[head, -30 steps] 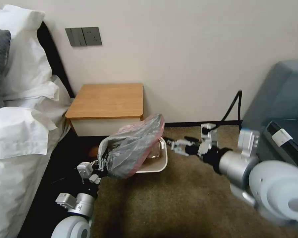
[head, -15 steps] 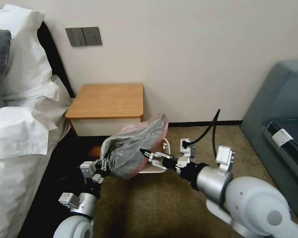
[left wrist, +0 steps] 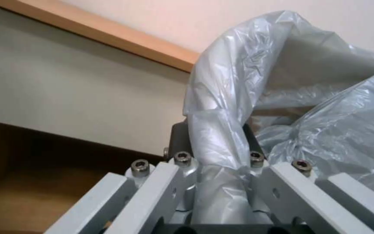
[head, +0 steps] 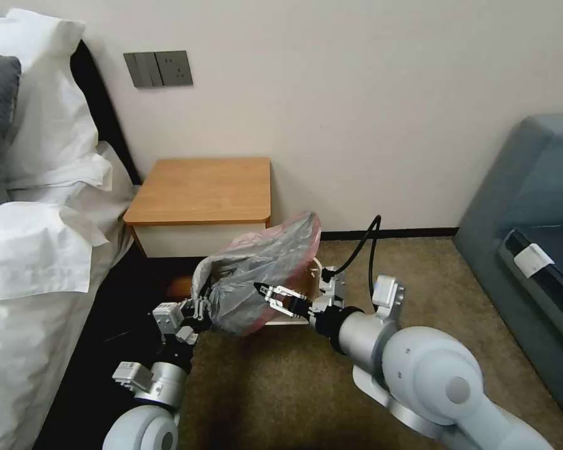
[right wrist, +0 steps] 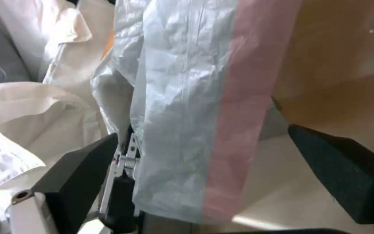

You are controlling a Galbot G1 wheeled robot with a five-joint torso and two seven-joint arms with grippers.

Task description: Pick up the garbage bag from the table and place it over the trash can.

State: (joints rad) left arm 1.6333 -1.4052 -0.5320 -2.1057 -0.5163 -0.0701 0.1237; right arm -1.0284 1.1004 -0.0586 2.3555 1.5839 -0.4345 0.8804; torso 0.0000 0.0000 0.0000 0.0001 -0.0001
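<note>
My right gripper will fit the bag over the trash can, so next it will grab the garbage bag (head: pixel 259 269) by its pink edge (head: pixel 313 244).
The garbage bag (head: pixel 259 269), grey crinkly plastic with a pinkish-red edge, hangs in the air over the trash can (head: pixel 289 322). The can is cream and low, and the bag hides most of it. My left gripper (head: pixel 197 309) is shut on the bag's near-left end. In the left wrist view a twisted strand of the bag (left wrist: pixel 221 97) runs between the left gripper's (left wrist: pixel 213 139) fingers. My right gripper (head: pixel 266 292) is open at the bag's near side. In the right wrist view its black fingers (right wrist: pixel 79 169) straddle the bag's pink edge (right wrist: pixel 234 113) without clamping it. The table (head: pixel 200 187) stands behind, its wooden top bare.
A bed with white linen (head: pixel 37 250) lies close on the left, beside my left arm. A grey-blue sofa (head: pixel 532 200) stands on the right. A black cable (head: pixel 356 250) loops above my right wrist. Brown carpet (head: pixel 281 387) lies open in front of the can.
My right arm has swung left from the can's right side, bringing its open gripper up to the bag's pink edge. The left gripper has kept hold of the bag, barely moving.
</note>
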